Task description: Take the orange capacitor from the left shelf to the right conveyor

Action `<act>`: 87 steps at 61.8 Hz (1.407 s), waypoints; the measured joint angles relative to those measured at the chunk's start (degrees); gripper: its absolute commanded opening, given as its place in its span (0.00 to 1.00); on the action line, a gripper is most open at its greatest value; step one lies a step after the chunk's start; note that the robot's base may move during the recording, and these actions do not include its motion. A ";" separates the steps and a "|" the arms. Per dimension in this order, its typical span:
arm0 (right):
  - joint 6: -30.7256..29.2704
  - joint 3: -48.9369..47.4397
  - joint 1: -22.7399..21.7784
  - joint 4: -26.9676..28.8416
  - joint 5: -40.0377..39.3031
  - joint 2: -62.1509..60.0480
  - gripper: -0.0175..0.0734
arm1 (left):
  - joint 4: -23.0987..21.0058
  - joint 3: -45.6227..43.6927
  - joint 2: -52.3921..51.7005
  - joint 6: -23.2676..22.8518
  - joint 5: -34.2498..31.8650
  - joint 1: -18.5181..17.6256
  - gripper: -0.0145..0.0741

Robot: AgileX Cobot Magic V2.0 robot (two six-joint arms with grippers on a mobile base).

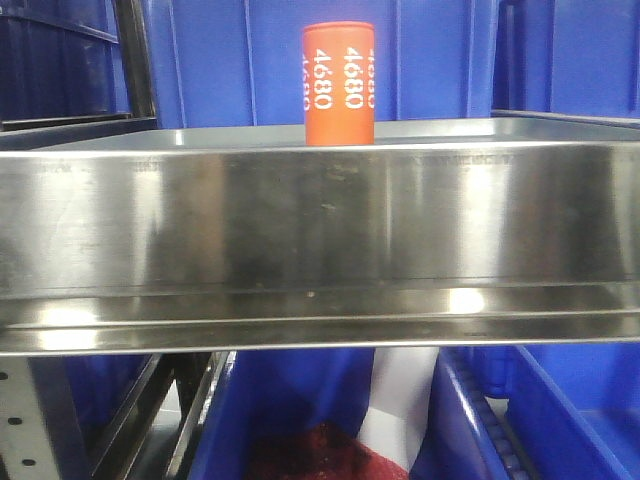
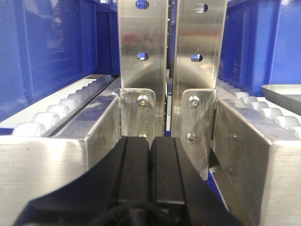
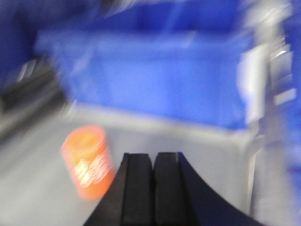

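Note:
I should next carry the orange battery cell off the left shelf (image 1: 320, 220) to the right conveyor, so my right gripper should grab the battery cell by its printed body (image 1: 340, 90).
The orange battery cell (image 1: 338, 84) with white "4680" print stands upright on the left shelf (image 1: 320, 220), behind its tall shiny front lip. In the blurred right wrist view the battery cell (image 3: 88, 160) stands on the grey shelf floor (image 3: 188, 141), just left of and ahead of my right gripper (image 3: 153, 155), which is shut and empty. My left gripper (image 2: 150, 140) is shut and empty, facing two upright metal rack posts (image 2: 141, 61). The right conveyor is out of view.
Blue plastic bins (image 1: 560, 60) stand behind the shelf and below it (image 1: 560, 410). In the left wrist view white rollers (image 2: 56, 110) run along both sides, metal rails (image 2: 244, 141) flank the gripper, and a silver tray edge (image 2: 284, 94) shows at the right.

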 measured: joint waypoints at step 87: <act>-0.11 -0.92 10.67 -2.77 -21.43 29.05 0.55 | 0.00 0.00 0.00 0.00 0.00 0.00 0.05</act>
